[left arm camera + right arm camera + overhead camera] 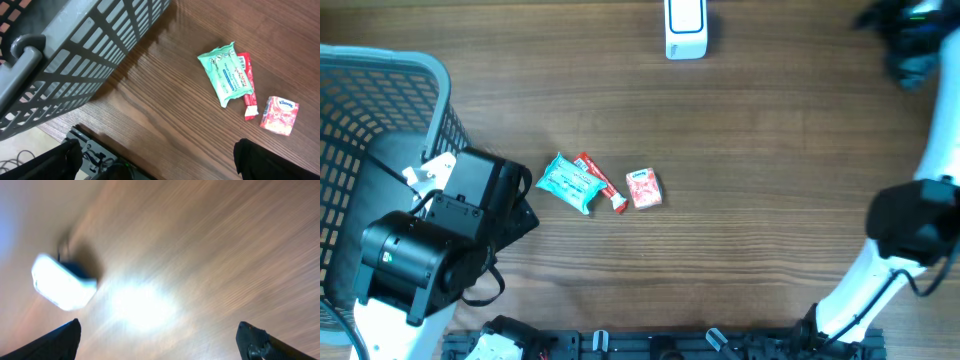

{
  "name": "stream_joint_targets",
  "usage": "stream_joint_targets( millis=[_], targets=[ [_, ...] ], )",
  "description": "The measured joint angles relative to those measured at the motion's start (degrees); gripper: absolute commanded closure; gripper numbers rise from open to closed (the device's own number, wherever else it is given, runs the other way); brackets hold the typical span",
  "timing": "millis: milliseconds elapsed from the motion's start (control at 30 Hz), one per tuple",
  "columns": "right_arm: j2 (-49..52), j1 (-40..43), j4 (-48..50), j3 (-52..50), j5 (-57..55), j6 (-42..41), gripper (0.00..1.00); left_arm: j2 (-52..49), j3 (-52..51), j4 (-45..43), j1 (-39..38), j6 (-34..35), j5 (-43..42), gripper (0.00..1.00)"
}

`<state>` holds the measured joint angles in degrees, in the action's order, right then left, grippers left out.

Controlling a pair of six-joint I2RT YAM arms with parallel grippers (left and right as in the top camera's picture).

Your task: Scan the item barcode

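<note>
The tissue pack's barcode needs to stay free to scan, so my right gripper should next grab the tissue pack by the end away from its logo [648,200].
Three items lie together mid-table: a teal wipes pack [568,183] [225,72], a red stick packet [601,181] [246,85] and a small red tissue pack [643,188] [280,115]. The white barcode scanner [685,28] stands at the far edge, and shows as a blurred white shape [62,282] in the right wrist view. My left gripper [517,205] [157,152] hovers left of the items, open and empty. At the far right corner my right gripper [910,42] [159,327] is also open, with only bare wood between its fingers.
A grey slatted basket [380,110] [75,55] fills the left side, right beside my left arm. The table's front edge with a mounting rail [650,345] runs along the bottom. The right wrist view is motion-blurred with a bright glare on the wood.
</note>
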<state>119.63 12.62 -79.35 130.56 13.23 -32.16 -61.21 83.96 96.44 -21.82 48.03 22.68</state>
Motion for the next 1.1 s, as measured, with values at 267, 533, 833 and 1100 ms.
stream_joint_targets(
  millis=[267,533,833,1100],
  targets=[
    [0.3,-28.4,-12.6,-8.1,2.7,0.8,0.00,0.0,0.0,0.0,0.0,0.0,0.0,0.00],
    [-16.5,-36.1,-9.1,-35.0,-1.4,-6.8,0.00,0.0,0.0,0.0,0.0,0.0,0.0,0.00],
    [-24.0,-39.1,38.4,-68.9,11.7,-29.7,0.20,0.0,0.0,0.1,0.0,0.0,0.0,0.00],
    [-24.1,-50.1,46.8,-71.2,5.0,-45.6,0.36,0.0,0.0,0.0,0.0,0.0,0.0,0.00]
  ],
)
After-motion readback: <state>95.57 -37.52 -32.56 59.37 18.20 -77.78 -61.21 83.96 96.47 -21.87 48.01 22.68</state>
